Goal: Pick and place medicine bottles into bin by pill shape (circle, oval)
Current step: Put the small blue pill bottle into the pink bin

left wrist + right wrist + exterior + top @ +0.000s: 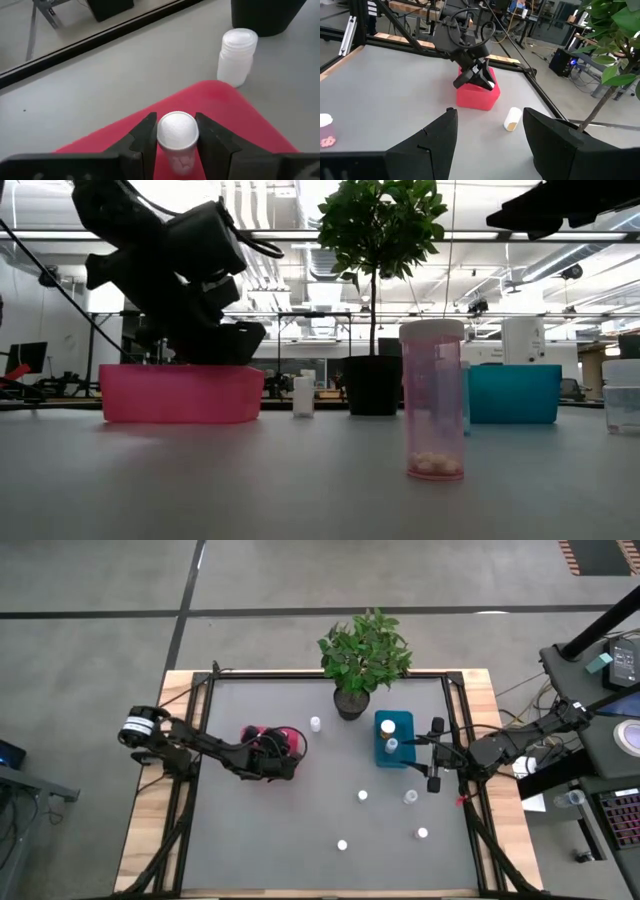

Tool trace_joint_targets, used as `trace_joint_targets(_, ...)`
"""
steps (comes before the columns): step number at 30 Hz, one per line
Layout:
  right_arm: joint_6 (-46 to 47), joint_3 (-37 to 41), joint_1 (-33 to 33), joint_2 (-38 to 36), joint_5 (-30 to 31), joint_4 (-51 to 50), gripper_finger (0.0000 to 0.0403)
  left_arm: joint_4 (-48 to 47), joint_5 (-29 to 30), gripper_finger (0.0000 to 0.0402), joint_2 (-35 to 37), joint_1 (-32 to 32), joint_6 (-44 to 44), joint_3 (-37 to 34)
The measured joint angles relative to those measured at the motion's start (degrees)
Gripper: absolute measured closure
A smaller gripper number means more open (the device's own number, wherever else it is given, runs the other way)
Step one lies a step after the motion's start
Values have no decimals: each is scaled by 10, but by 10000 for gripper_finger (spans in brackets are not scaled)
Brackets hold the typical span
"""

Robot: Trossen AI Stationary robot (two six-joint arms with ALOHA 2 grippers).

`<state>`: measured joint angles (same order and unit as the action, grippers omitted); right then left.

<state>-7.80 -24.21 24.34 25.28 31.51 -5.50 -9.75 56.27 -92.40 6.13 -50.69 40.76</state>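
Observation:
My left gripper is ready to open, and it needs to let go: the small bottle's lower end (181, 165) is low inside the red bin (215, 115) in the left wrist view.
My left gripper (283, 756) is over the red bin (262, 736), shut on a small bottle with a white cap (177, 131). The red bin also shows in the low view (180, 393). My right gripper (435, 755) is open and empty, beside the teal-blue bin (380, 754), which holds two bottles (389, 727). One bottle (236, 55) stands on the table between the red bin and the plant pot. A pink-tinted bottle (433, 400) stands upright on the near part of the table. Several more bottles (362, 796) stand scattered there. My left gripper pinches the small bottle between its two fingers, on the bottle's sides at and just below the cap (162, 141). The fingers slant down from the table's left side. The bottle is over the red bin's inside (235, 115); whether it touches the bin I cannot tell.
A dark pot with a green plant (352, 700) stands at the table's far edge between the bins. A dark frame rail (458, 730) runs along the table's right side beside my right arm. Open table lies in the near left part (250, 830).

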Motion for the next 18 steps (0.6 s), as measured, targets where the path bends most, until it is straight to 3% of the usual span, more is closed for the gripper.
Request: trace_joint_targets(18,-2,0,0,0,0,0,188,4,0,293,0,-1,0,-1)
